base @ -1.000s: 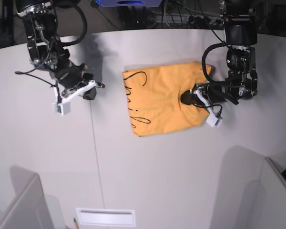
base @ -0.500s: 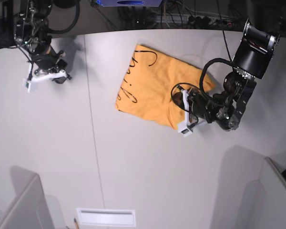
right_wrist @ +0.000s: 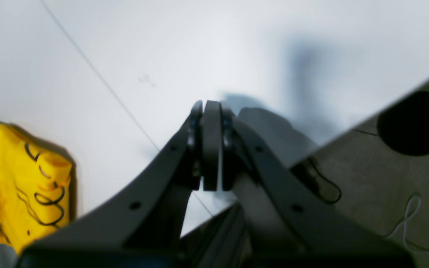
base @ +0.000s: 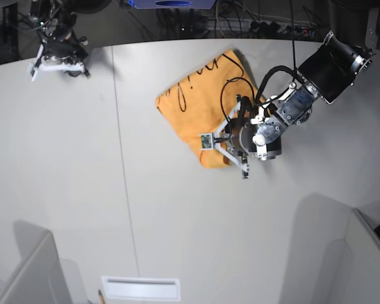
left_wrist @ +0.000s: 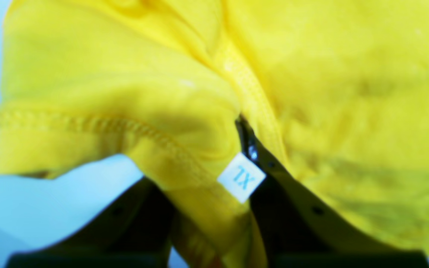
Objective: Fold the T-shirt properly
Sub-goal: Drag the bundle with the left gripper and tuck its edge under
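My left gripper should keep hold of the T-shirt [base: 193,104] and drag it about 8 cm, mostly to my right, until it lies straight before letting go, because its black script edge [base: 206,69] is slanted against the near edge of the table.
The T-shirt [base: 193,104] lies folded on the white table [base: 82,190], tilted, with black script along its far edge. My left gripper [base: 231,138] is at its near right corner, shut on the cloth. In the left wrist view yellow fabric of the T-shirt [left_wrist: 106,96] is bunched between the black fingers [left_wrist: 292,201] of my left gripper [left_wrist: 199,175], and a small white XL tag [left_wrist: 241,178] hangs beside it. My right gripper [base: 56,60] is at the table's far left corner, away from the shirt. In the right wrist view my right gripper [right_wrist: 211,145] has its pads pressed together on nothing, and the T-shirt [right_wrist: 21,186] shows at the left edge.
Grey partitions stand at the near left [base: 25,272] and near right [base: 342,253]. A white slotted plate [base: 139,288] lies at the front edge. Cables run behind the table [base: 253,25]. Grey floor with a black round object [right_wrist: 415,123] lies past the table's edge.
The left arm has dragged and turned the T-shirt, its script edge swinging toward the back of the table. The right arm has drawn back to the far left corner.
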Robot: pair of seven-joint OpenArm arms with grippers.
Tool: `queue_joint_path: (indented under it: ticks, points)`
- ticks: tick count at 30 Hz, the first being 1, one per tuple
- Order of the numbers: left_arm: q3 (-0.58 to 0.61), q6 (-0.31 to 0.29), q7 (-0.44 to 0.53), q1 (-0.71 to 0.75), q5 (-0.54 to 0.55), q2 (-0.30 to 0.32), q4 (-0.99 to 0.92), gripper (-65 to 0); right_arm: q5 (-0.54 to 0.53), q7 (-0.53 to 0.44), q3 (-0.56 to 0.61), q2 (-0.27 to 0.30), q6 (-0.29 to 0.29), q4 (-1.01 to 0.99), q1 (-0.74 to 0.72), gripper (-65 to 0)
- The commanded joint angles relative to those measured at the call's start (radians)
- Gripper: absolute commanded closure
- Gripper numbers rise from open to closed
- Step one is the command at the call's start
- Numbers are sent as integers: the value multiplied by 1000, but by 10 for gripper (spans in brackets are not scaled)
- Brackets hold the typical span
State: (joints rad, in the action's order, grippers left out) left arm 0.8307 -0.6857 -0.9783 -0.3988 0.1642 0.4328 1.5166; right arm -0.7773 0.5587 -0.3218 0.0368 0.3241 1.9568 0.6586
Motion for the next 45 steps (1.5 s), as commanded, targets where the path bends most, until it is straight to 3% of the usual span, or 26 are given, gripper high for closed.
queue_joint_path:
  ticks: [1,6,12,25,31,35,45]
  points:
    - [14,-12,28,-15,-27,2,2,0,-3,-18,-1,-4,-7,16,17,0]
    - [95,-12,181,-25,-91,2,-4,0,-3,-48,0,-8,-7,16,45,0]
    - [226,-12,263,-61,-88,2,-11,0,-1,-48,-3,-44,-7,11,49,0]
    - [259,-12,276,-116,-97,-113,-35,0,-1,-48,0,-51,-7,11,49,0]
    - [348,-12,282,-188,-97,-116,-58,0,-1,-48,0,-50,-7,11,48,0]
    - [376,-12,408,-223,-97,-114,-93,0,-1,-48,0,-50,-7,11,48,0]
    - [370,-12,396,-225,-97,-116,-116,0,-1,-47,2,-48,-9,11,43,0]
